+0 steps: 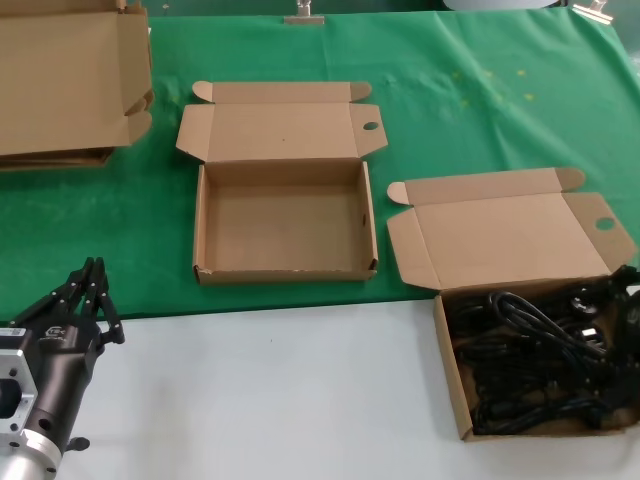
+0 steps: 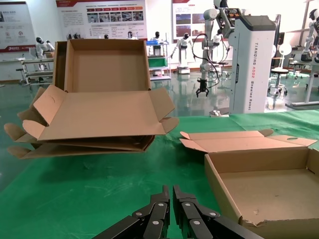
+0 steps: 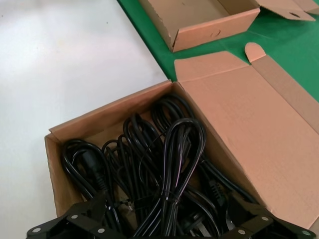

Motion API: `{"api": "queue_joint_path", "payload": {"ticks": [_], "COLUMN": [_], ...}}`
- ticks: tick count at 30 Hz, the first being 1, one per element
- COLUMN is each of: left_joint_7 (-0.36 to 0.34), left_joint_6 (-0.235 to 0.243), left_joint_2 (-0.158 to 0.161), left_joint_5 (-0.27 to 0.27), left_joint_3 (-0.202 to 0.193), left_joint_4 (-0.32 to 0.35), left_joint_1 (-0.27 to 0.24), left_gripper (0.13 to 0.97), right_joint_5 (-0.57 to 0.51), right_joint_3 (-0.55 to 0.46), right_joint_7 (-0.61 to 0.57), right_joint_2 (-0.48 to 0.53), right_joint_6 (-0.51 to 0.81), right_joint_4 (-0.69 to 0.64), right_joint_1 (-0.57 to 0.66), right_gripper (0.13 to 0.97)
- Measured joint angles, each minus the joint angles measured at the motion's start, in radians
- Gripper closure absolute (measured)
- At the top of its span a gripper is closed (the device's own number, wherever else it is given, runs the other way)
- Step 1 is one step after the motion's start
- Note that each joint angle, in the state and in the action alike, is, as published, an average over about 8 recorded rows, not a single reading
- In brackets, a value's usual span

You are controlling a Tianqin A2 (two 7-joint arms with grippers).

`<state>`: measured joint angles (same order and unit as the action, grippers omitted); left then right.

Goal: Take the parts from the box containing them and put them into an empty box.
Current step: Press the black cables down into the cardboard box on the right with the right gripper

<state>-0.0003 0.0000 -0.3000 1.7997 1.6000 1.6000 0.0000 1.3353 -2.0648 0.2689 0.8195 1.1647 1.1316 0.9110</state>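
My right gripper grabs the bundle by its tied middle [image 3: 171, 198] next, since the cable's long loops stand up loose above the pile.
The parts [image 1: 540, 350] are black cables coiled in loose bundles, filling the open brown box containing them [image 1: 452, 380] at the right, on the white table. In the right wrist view my right gripper [image 3: 166, 198] is low over that box [image 3: 99, 124], open wide, its fingers [image 3: 94, 206] on either side of one upright cable bundle [image 3: 177, 159]. The empty box [image 1: 285, 215] lies open on the green cloth at the centre, its lid folded back. At the near left my left gripper [image 1: 95, 270] is shut, holds nothing, and points at the green cloth beside the empty box [image 2: 269, 184].
A stack of larger folded cartons [image 1: 70, 80] fills the back left corner and stands ahead of the left gripper [image 2: 171, 189] in its wrist view. Green cloth [image 1: 480, 110] covers the far half of the table; bare white tabletop [image 1: 270, 400] lies between the two arms.
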Motion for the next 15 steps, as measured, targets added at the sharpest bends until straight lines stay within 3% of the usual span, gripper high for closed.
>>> {"api": "queue_joint_path", "payload": {"ticks": [15], "left_joint_7": [0.000], "left_joint_6": [0.000], "left_joint_2": [0.000], "left_joint_5": [0.000], "left_joint_3": [0.000], "left_joint_4": [0.000], "left_joint_1": [0.000], "left_gripper": [0.925], "right_joint_5": [-0.008], "right_joint_3": [0.016], "right_joint_7": [-0.012], "right_joint_2": [0.004], "right_joint_6": [0.000], "right_joint_4": [0.004], "right_joint_1": [-0.030], "right_gripper": [0.403]}}
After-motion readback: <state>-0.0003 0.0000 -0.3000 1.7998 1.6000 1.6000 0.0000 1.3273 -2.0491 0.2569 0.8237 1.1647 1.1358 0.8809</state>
